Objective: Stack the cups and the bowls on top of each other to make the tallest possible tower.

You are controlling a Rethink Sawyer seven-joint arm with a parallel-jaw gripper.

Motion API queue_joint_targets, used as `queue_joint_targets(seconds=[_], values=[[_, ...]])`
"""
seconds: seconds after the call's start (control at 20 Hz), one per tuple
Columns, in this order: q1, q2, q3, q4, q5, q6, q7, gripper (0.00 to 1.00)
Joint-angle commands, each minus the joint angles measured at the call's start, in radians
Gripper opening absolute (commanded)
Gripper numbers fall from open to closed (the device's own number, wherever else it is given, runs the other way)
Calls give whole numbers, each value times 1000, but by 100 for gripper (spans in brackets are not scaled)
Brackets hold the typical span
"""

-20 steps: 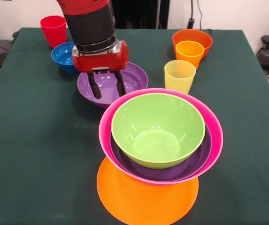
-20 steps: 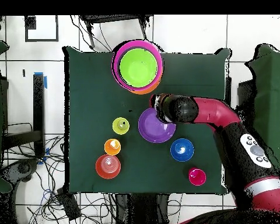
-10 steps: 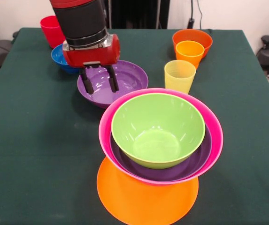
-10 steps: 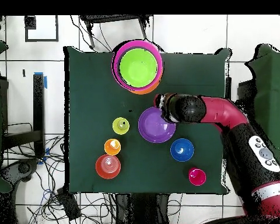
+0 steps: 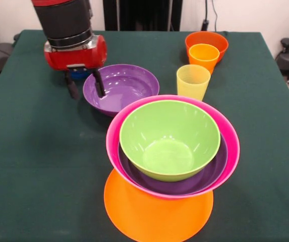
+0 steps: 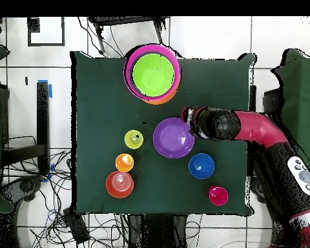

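I need to grab the second purple bowl by its thin rim (image 5: 84, 92) next, because the bowl's round body is far wider than my open fingers.
My gripper (image 5: 85, 85) is open and empty, low at the left rim of the loose purple bowl (image 5: 123, 88); one finger is over the bowl's inside, the other outside it. The tower stands at the front: lime green bowl (image 5: 169, 138) in a purple bowl (image 5: 212, 174) in the pink bowl (image 5: 227, 133) on the orange plate (image 5: 157, 217). The translucent yellow cup (image 5: 192, 80) stands alone. The orange-yellow cup (image 5: 204, 56) sits next to the red-orange bowl (image 5: 208, 39). My arm hides the red cup (image 6: 217, 195) and most of the blue bowl (image 6: 201, 166) in the front view.
The green table (image 5: 28, 166) has open cloth at the front left and right. In the overhead view my gripper (image 6: 185, 116) is at the upper right rim of the loose purple bowl (image 6: 173, 137). Cables lie on the floor round the table.
My gripper has moved leftwards in the front view, from over the middle of the loose purple bowl to its left rim. It stays open. No bowl or cup has moved.
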Motion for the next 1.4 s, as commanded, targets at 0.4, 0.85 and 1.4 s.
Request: queue_joint_targets(seconds=[0.4, 0.85, 1.4], values=[[-43, 137, 36, 28, -159, 62, -379, 100], [-84, 226, 47, 1, -215, 47, -429, 100], [-99, 269, 67, -43, -231, 71, -477, 100]])
